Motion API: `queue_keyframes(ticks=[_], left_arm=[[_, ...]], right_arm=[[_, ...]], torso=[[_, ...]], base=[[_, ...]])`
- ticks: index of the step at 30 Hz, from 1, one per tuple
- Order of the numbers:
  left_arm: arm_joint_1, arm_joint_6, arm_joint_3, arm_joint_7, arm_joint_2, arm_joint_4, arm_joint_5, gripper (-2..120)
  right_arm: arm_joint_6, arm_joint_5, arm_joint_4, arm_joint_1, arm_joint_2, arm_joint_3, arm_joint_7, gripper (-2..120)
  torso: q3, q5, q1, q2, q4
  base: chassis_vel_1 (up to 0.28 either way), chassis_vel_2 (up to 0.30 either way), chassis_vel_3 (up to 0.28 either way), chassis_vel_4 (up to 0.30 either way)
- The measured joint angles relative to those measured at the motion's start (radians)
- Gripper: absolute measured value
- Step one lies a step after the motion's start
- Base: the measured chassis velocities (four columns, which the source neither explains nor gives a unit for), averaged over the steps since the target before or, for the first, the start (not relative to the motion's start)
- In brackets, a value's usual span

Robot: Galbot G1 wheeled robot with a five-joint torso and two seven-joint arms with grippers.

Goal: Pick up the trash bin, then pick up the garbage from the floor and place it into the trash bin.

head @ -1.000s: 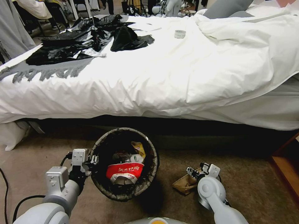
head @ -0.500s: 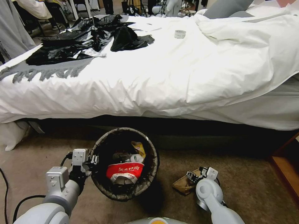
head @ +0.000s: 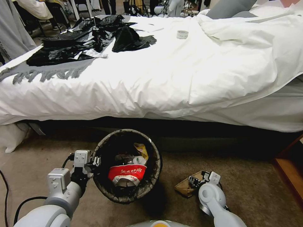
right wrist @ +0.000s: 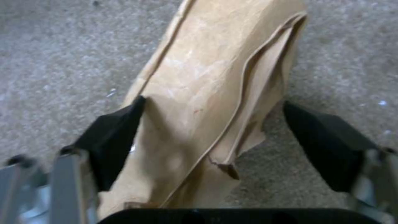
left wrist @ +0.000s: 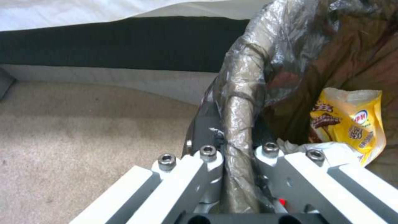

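Observation:
I will grab the brown paper bag [head: 186, 186] next with my right gripper by its raised middle fold, because its slack paper side slopes down onto the carpet.
The trash bin [head: 104, 188], round and lined with a dark bag, is held over the carpet in front of the bed. My left gripper [head: 94, 162] is shut on its bagged rim [left wrist: 238, 124]. Inside lie a red packet [head: 127, 172], a yellow snack wrapper [left wrist: 350, 123] and white tissues. The garbage on the floor is a brown paper bag [head: 186, 186] to the right of the bin. My right gripper [right wrist: 215, 130] is open and straddles the brown paper bag [right wrist: 215, 87], one black finger on each side of it.
A bed with a white duvet [head: 176, 78] spans the far side, with black plastic bags [head: 82, 41] on top and a dark gap beneath. A wooden furniture edge [head: 290, 170] stands at the right. Open carpet [head: 34, 157] lies to the left.
My right gripper has come down and slightly toward me over the brown paper bag. The left gripper and the bin have barely moved.

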Motion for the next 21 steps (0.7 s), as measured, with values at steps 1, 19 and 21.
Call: queue_keyframes(ticks=[1,19,21], left_arm=[[0.0,0.0,0.0,0.0,0.0,0.0,0.0,1],[-0.008,-0.001,-0.004,0.001,0.001,0.0,-0.002,1],[-0.008,-0.002,-0.004,0.001,0.001,0.0,-0.002,1]], right_arm=[[0.0,0.0,0.0,0.0,0.0,0.0,0.0,81],[0.01,-0.025,0.003,-0.002,-0.011,0.004,-0.045,14],[0.013,-0.03,0.003,-0.003,-0.011,0.004,-0.048,7]], torso=[[0.0,0.0,0.0,0.0,0.0],[0.0,0.0,0.0,0.0,0.0],[0.0,0.0,0.0,0.0,0.0]], base=[[0.0,0.0,0.0,0.0],[0.0,0.0,0.0,0.0],[0.0,0.0,0.0,0.0]])
